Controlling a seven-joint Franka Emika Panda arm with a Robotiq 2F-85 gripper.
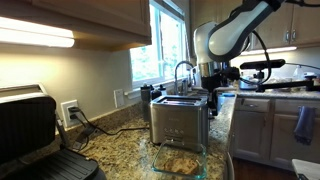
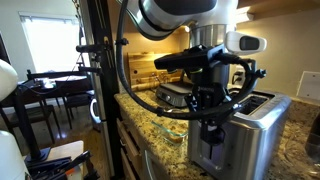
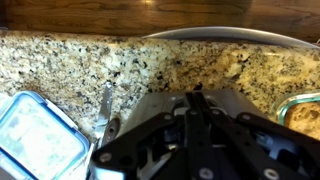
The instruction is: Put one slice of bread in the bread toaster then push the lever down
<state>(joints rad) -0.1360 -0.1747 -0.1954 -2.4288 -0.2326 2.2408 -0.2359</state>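
Note:
The gripper's closed fingers are empty at the toaster's end, so the toaster [image 1: 178,120] would stay on the granite if the robot lifted the gripper now.
The brushed-steel bread toaster [image 1: 178,120] stands on the granite counter, and also shows in the other exterior view [image 2: 250,130]. In front of it a clear glass dish [image 1: 180,160] holds tan slices of bread [image 1: 178,157]. My gripper [image 1: 212,86] points down at the toaster's end, close against it [image 2: 209,118]. In the wrist view the gripper [image 3: 196,98] is shut, its fingers pressed together with nothing between them, over a grey metal surface. A slice of bread [image 3: 306,112] in the dish shows at the right edge. I cannot tell whether a slice sits in the slots.
A large black hinged grill press [image 1: 30,130] fills the counter's near end. A clear container with a blue lid [image 3: 35,135] lies on the granite. A cable runs from the wall socket [image 1: 70,112]. The faucet [image 1: 183,70] and window stand behind the toaster.

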